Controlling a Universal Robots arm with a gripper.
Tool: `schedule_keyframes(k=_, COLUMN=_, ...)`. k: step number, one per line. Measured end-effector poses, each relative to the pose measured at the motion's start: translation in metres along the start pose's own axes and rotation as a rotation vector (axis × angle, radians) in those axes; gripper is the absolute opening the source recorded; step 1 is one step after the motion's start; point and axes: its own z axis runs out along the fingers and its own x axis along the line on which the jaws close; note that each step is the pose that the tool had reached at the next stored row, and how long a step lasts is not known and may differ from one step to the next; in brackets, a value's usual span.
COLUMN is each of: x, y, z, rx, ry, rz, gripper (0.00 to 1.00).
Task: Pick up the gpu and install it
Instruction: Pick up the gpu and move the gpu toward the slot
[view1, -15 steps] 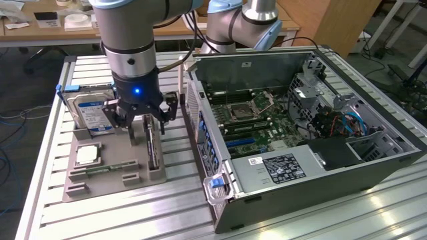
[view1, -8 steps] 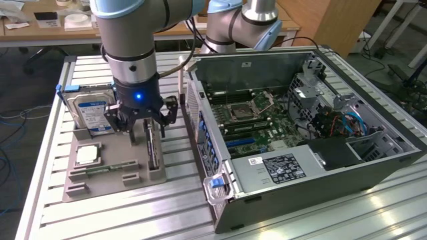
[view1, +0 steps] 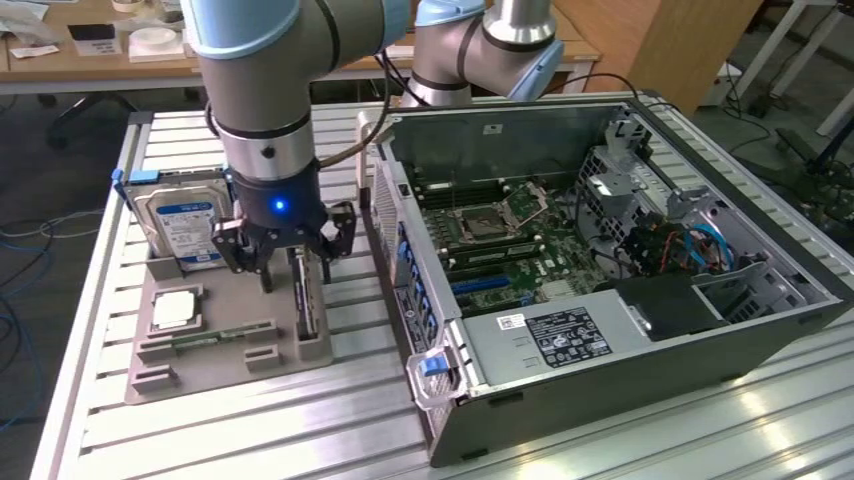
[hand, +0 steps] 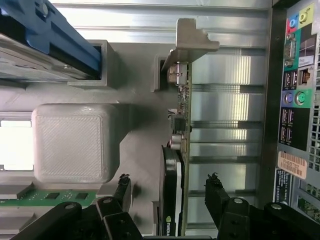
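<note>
My gripper grabs the GPU across the flat sides at its dark shroud (hand: 171, 192) next, since the GPU's silvery bracket (hand: 191, 41) juts out bent at its end.
The gpu (view1: 306, 305) stands on its long edge in a slot of the grey holder (view1: 200, 375) on the exterior view's left. In the wrist view, the gpu (hand: 183, 125) shows as a thin green board edge with a dark face and a silvery bracket (hand: 192, 40) at its far end. My gripper (view1: 296, 275) hangs right over it, open. In the wrist view my gripper (hand: 169, 192) has one black fingertip (hand: 122, 190) on each side of the card, both apart from it.
An open computer case (view1: 747, 330) with its motherboard (view1: 507, 240) lies at the exterior view's right, its rear port panel (hand: 297, 100) close beside the holder. The holder also carries a hard drive (view1: 187, 225), a processor chip (view1: 174, 310) and a memory stick (view1: 214, 340).
</note>
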Motion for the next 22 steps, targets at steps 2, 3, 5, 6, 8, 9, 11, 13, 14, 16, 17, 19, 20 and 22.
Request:
schedule_keyframes(k=2, x=0.0, y=0.0001, z=0.0036, rx=0.0, ry=0.0, rz=0.0, gripper=0.71)
schedule_keyframes(k=3, x=0.0, y=0.0001, z=0.0055, rx=0.0, ry=0.0001, rz=0.0, gripper=0.71)
schedule_keyframes(k=5, x=0.0, y=0.0002, z=0.0091, rx=0.0001, ry=0.0001, rz=0.0, gripper=0.71)
schedule_keyframes(k=6, x=0.0, y=0.0002, z=0.0108, rx=-0.0001, ry=0.0, rz=0.0, gripper=0.71)
schedule_keyframes(k=8, x=0.0, y=0.0002, z=0.011, rx=0.0, ry=0.0001, rz=0.0, gripper=0.71)
schedule_keyframes(k=9, x=0.0, y=0.0002, z=0.011, rx=0.0, ry=0.0001, rz=0.0, gripper=0.71)
schedule_keyframes(k=11, x=0.0, y=0.0002, z=0.011, rx=0.0, ry=0.0001, rz=0.0, gripper=0.71)
schedule_keyframes(k=13, x=0.0, y=0.0002, z=0.012, rx=-0.0002, ry=-0.0003, rz=0.0, gripper=0.71)
schedule_keyframes(k=14, x=0.0, y=0.0003, z=0.0136, rx=-0.0002, ry=-0.0002, rz=0.0, gripper=0.71)
schedule_keyframes(k=16, x=0.0, y=0.0003, z=0.0172, rx=-0.0001, ry=0.0002, rz=0.0, gripper=0.71)
schedule_keyframes(k=17, x=0.0, y=0.0004, z=0.019, rx=-0.0001, ry=0.0003, rz=0.0, gripper=0.71)
schedule_keyframes(k=19, x=0.001, y=0.0004, z=0.0201, rx=0.0, ry=0.0004, rz=0.0, gripper=0.71)
schedule_keyframes(k=20, x=0.001, y=0.0003, z=0.02, rx=0.0002, ry=0.0007, rz=0.0, gripper=0.71)
schedule_keyframes(k=22, x=0.001, y=0.0004, z=0.0209, rx=0.0001, ry=0.0006, rz=0.01, gripper=0.71)
